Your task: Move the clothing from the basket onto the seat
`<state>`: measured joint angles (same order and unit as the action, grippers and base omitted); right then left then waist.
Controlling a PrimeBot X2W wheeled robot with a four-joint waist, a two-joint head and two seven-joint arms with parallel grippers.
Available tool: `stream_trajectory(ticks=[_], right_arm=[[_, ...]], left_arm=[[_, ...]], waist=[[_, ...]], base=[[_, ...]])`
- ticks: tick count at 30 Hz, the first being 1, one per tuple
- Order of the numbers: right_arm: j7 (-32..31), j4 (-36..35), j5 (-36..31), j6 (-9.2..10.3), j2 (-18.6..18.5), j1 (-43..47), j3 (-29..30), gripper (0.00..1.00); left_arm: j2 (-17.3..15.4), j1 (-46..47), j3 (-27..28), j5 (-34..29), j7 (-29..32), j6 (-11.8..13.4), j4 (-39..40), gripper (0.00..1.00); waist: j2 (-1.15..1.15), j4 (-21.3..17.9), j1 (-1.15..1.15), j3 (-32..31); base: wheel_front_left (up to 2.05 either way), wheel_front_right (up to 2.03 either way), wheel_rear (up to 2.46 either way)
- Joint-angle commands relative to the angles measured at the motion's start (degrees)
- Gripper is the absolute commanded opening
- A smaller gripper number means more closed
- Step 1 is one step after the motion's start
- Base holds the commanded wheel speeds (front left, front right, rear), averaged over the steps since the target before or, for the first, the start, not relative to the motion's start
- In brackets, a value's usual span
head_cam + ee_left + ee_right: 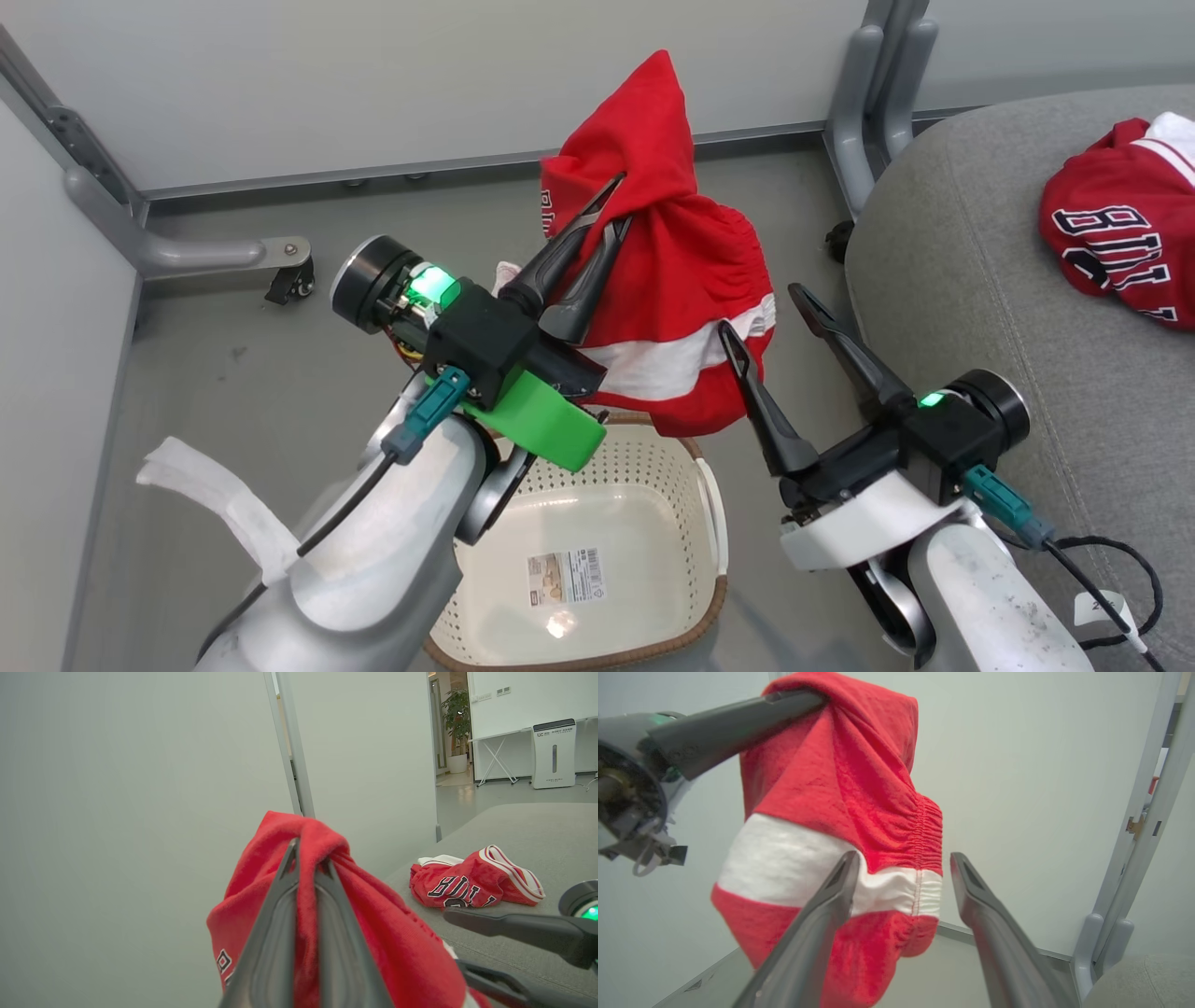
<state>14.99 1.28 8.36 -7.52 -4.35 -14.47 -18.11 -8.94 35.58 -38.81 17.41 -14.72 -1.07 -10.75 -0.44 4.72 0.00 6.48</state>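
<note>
My right gripper will carry the red garment onto the seat [980, 308]. It will grip the garment by its gathered elastic edge [752, 314] next.
A red garment with a white band [672, 280] hangs above the basket [653, 485], pinched near its top by my left gripper [611, 201], which is shut on the cloth [306, 858]. The cream basket with a brown rim sits on the floor below, a paper label on its bare bottom. My right gripper [761, 308] stands open just right of the hanging garment [840, 812], one fingertip [847, 863] against its white band. A second red garment with dark lettering [1120, 229] lies on the grey seat [980, 308], and it lies there in the left wrist view too [472, 884].
Grey partition panels close off the back and left, with a metal foot and caster [285, 271] on the floor at left and a grey post [873, 103] beside the seat. A black cable [1120, 569] trails by my right forearm.
</note>
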Motion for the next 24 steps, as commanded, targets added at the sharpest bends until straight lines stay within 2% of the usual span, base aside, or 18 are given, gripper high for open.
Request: stream_trajectory(ticks=[1, 5, 13, 24], right_arm=[[0.15, 0.12, 0.53, 0.06, -0.19, 1.11, 0.04, 1.0], [0.15, 0.86, 3.73, 0.06, -1.22, 1.07, -0.81, 1.0], [0.15, 2.51, 11.13, 0.06, -8.01, -1.05, -5.31, 1.0], [0.16, 1.46, 24.53, 0.06, -18.07, -8.6, -19.24, 1.0]], left_arm=[[-0.37, 0.78, -0.07, -0.39, -0.31, 0.17, 0.59, 0.0], [-0.68, -0.06, -0.76, -0.46, -0.2, 0.1, 1.8, 0.0], [-1.12, -1.43, -2.37, -0.46, 0.7, -0.23, 4.62, 0.0], [-1.02, -1.62, -5.63, -0.01, 1.41, -2.22, 6.75, 0.0]], waist=[[0.44, -0.1, 0.0, -0.15], [0.44, -0.15, 0.0, -0.52], [0.44, 0.52, 0.0, -1.8], [0.44, 2.43, 0.0, -1.78]], base=[[0.0, 0.0, 0.0], [0.0, 0.0, 0.0], [0.0, 0.0, 0.0], [0.0, 0.0, 0.0]])
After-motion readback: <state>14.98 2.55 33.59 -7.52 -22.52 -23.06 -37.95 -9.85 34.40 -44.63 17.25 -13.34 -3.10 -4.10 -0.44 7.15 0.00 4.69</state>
